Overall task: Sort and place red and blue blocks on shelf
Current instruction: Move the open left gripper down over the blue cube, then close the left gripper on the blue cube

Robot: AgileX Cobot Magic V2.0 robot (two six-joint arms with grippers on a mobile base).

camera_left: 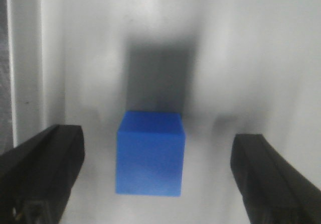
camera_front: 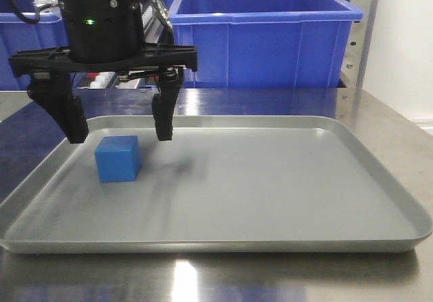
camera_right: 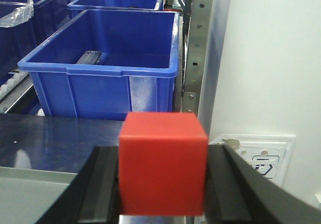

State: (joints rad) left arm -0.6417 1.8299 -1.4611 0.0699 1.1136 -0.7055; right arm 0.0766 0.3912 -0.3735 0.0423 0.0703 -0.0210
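I should next grab the blue block (camera_front: 118, 158) by its opposite sides with my left gripper. Then it can go from the grey tray onto the shelf.
The blue block (camera_front: 118, 158) sits on the left part of the grey tray (camera_front: 284, 187). My left gripper (camera_front: 120, 131) hangs open just above and behind it, a finger on each side. In the left wrist view the blue block (camera_left: 150, 153) lies between the two wide-apart black fingers (camera_left: 42, 169), touching neither. My right gripper (camera_right: 163, 184) is shut on the red block (camera_right: 163, 163), held up above the steel tabletop near the tray's corner. A shelf upright (camera_right: 195, 48) of perforated steel stands behind; the shelf's roller tier is partly in view.
Large blue plastic bins (camera_front: 264, 34) stand behind the tray; they also show in the right wrist view (camera_right: 105, 78). The shiny steel tabletop (camera_front: 379, 119) surrounds the tray. A white wall with a socket plate (camera_right: 261, 156) lies to the right.
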